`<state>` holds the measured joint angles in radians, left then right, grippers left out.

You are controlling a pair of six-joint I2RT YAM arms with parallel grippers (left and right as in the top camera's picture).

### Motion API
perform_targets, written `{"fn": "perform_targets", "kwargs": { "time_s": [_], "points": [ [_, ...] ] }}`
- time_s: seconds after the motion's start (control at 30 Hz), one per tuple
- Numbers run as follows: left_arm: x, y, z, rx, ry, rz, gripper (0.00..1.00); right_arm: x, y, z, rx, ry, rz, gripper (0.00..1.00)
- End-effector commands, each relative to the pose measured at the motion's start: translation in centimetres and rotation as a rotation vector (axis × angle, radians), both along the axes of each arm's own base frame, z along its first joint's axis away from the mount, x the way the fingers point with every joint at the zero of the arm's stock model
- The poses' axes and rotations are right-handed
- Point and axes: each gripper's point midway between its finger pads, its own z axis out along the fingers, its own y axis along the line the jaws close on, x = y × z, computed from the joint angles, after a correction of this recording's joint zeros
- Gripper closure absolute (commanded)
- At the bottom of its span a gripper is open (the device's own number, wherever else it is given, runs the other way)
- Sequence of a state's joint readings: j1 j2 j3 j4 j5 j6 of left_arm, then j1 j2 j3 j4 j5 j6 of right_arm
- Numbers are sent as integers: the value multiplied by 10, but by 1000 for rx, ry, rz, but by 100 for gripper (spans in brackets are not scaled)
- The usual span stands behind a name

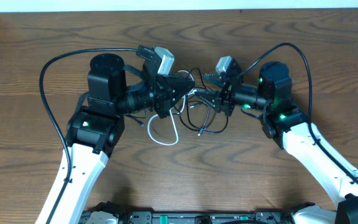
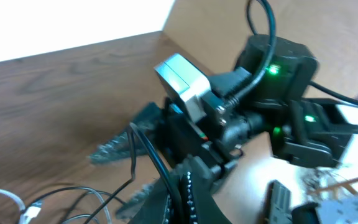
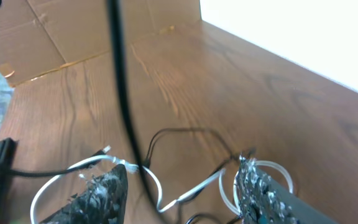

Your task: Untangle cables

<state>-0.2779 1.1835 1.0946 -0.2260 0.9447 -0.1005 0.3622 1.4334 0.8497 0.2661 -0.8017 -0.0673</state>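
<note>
My right gripper closes on the raised black cable next, since that cable runs down between both open fingers, above the white cable.
The cables lie tangled between my two grippers at mid-table: a white cable (image 1: 165, 134) loops toward the front and thin black cables (image 1: 213, 121) loop to its right. My left gripper (image 1: 190, 82) points right and is shut on a black cable (image 2: 143, 149), which rises slack from its closed fingertips (image 2: 182, 186), then bends back down. My right gripper (image 1: 211, 99) faces it from the right, open. In the right wrist view the white cable (image 3: 185, 198) lies on the table in the gap between its fingers (image 3: 101, 193), and a slack black cable (image 3: 122, 93) crosses in front.
Thick black arm wires arch over the table beside each arm (image 1: 47, 93) (image 1: 304, 62). The right arm's wrist and camera (image 2: 229, 112) are close in front of my left gripper. Cardboard (image 3: 42, 31) stands at the table's left and right edges.
</note>
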Motion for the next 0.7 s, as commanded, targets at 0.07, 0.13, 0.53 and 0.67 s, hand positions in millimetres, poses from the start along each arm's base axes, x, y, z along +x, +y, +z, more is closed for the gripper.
{"fn": "perform_targets", "kwargs": {
  "time_s": [0.07,0.13,0.53,0.67],
  "points": [
    [-20,-7,14,-50,-12,-109,93,-1,5,4,0,-56,35,51],
    [-20,-8,14,-51,-11,-112,92,-2,5,3,-2,-50,35,57],
    [13,6,-25,65,85,80,71,23,-38,-66,-249,162,-282,99],
    [25,12,-61,141,195,145,69,42,-95,-99,-448,228,-611,99]
  ]
}}
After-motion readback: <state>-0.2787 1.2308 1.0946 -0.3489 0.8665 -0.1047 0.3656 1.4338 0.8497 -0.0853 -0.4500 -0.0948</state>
